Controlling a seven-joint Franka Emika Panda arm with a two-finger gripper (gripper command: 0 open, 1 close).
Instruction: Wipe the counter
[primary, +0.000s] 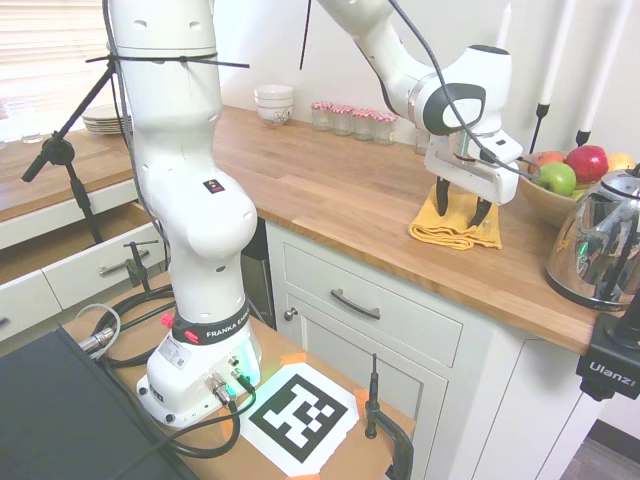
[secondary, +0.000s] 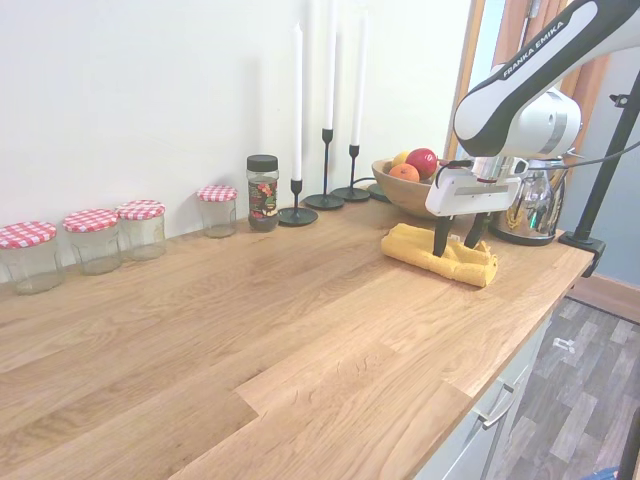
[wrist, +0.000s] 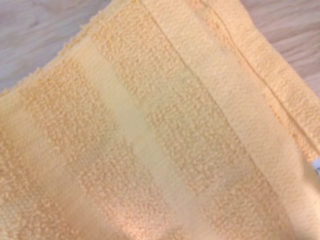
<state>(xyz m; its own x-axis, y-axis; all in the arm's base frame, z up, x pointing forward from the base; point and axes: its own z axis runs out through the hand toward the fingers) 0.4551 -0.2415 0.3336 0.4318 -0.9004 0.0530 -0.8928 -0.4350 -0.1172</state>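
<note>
The gripper grips the towel by the fold of cloth in its middle (primary: 460, 213) next, to wipe the counter.
The counter (primary: 330, 190) is a long brown wooden top over white cabinets, also seen close up (secondary: 250, 330). A folded yellow towel (primary: 450, 232) lies on it near the right end (secondary: 420, 247). My gripper (primary: 462, 212) points straight down over the towel (secondary: 458, 240), open. Both fingertips (primary: 441, 203) are low on the cloth, and folded towel shows between them. The wrist view is filled with the towel's yellow terry weave (wrist: 150, 130), with bare wood at the picture's corners.
Behind the towel stand a fruit bowl (secondary: 400, 190) and a steel kettle (primary: 600, 250). Three black candlesticks (secondary: 325, 200), a spice jar (secondary: 263, 192) and several red-lidded jars (secondary: 95, 240) line the wall. Stacked white bowls (primary: 274, 103) sit at the far end.
</note>
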